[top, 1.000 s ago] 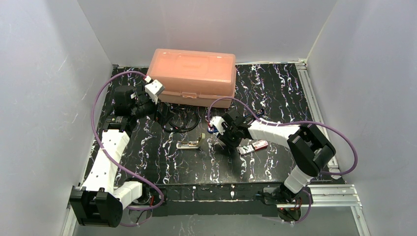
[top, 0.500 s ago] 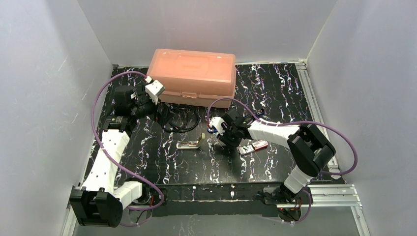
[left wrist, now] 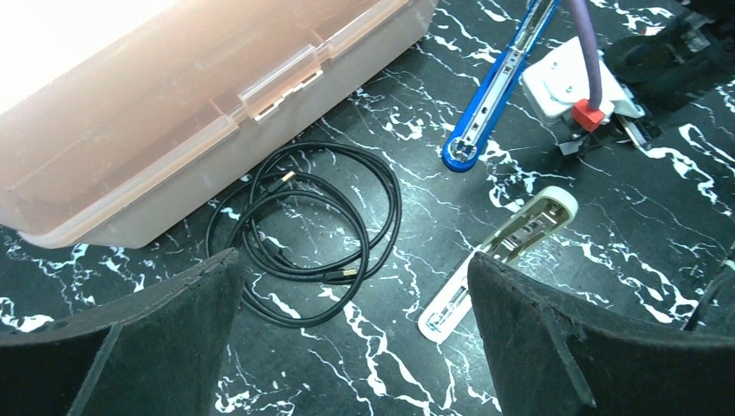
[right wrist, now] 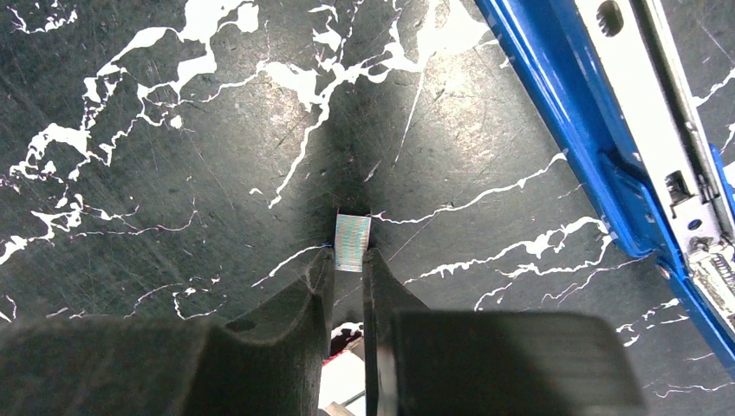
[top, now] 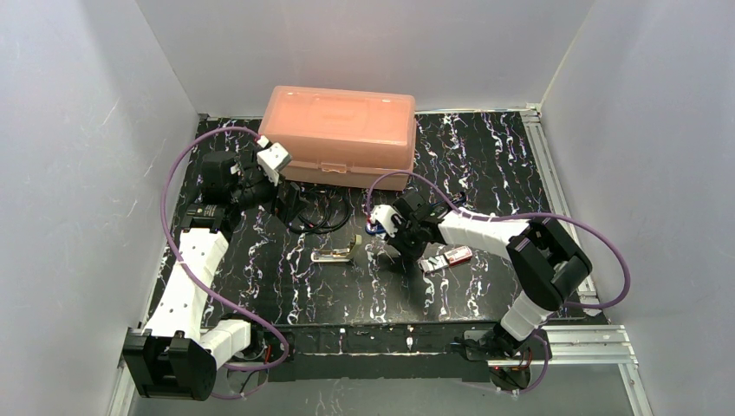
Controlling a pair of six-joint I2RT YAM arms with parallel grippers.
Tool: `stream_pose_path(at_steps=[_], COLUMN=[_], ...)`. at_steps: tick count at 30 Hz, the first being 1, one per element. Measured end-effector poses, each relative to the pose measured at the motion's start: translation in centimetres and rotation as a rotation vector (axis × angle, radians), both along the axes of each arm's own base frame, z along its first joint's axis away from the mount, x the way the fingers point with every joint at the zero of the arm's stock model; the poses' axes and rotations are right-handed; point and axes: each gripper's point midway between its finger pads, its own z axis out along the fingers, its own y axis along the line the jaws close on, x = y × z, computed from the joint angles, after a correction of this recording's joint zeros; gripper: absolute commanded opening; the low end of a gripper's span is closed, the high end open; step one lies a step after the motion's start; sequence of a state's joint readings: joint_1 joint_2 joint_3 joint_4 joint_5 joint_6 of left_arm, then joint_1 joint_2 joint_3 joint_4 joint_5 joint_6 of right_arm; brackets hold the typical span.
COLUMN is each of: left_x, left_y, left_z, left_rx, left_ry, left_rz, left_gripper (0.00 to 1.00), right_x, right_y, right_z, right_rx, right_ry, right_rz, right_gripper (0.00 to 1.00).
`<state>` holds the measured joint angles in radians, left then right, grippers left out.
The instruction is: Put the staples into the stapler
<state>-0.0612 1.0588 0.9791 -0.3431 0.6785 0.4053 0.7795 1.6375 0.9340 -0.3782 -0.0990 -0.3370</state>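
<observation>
The silvery strip of staples would come up off the mat if I lifted my right gripper now, because its closed fingers hold the strip's near end [right wrist: 350, 262].
My right gripper [right wrist: 349, 262] is shut on a short silvery strip of staples [right wrist: 353, 241], whose end sticks out past the fingertips just over the black mat. A blue stapler [right wrist: 607, 147] lies open right beside it, also seen as the blue stapler [left wrist: 492, 91] in the left wrist view. The pink-red staples box [top: 449, 256] lies just right of the right gripper [top: 387, 238]. A cream stapler [top: 334, 253] lies open on the mat at centre, its top part standing up. My left gripper [top: 290, 204] hangs open over the mat beside a cable, holding nothing.
A large translucent orange case [top: 342, 134] stands at the back. A coiled black cable [left wrist: 312, 221] lies in front of it, left of the cream stapler [left wrist: 498, 260]. White walls close in on both sides.
The right jaws have closed onto the staple strip. The right wrist has shifted very slightly; the rest has stayed put.
</observation>
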Motion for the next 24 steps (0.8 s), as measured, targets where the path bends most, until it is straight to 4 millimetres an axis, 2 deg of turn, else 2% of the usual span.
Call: stream_pose_path(at_steps=[4, 7, 13, 18, 24], left_x=[-0.5, -1.2, -2.4, -3.5, -4.4], left_y=[-0.6, -1.2, -3.8, -6.8, -9.8], left_z=[0.1, 0.1, 1.1, 2.9, 3.8], left_rx=[-0.020, -0.043, -0.080, -0.126, -0.216], left_ry=[0.010, 0.026, 0.047, 0.057, 0.118], left_rz=[-0.038, -0.076, -0.200, -0.338, -0.442], left_gripper=[0.94, 0.90, 0.79, 0.56, 0.56], right_x=[0.3, 0.7, 0.4, -0.2, -0.5], right_y=[-0.1, -0.1, 1.3, 3.6, 5.5], right_z=[0.3, 1.6, 7.0, 12.6, 18.0], right_rx=[0.016, 0.055, 0.198, 0.324, 0.431], right_ry=[-0.005, -0.032, -0.120, -0.159, -0.194], right_rz=[0.022, 0.055, 0.184, 0.326, 0.424], right_gripper=[0.12, 0.12, 0.13, 0.15, 0.15])
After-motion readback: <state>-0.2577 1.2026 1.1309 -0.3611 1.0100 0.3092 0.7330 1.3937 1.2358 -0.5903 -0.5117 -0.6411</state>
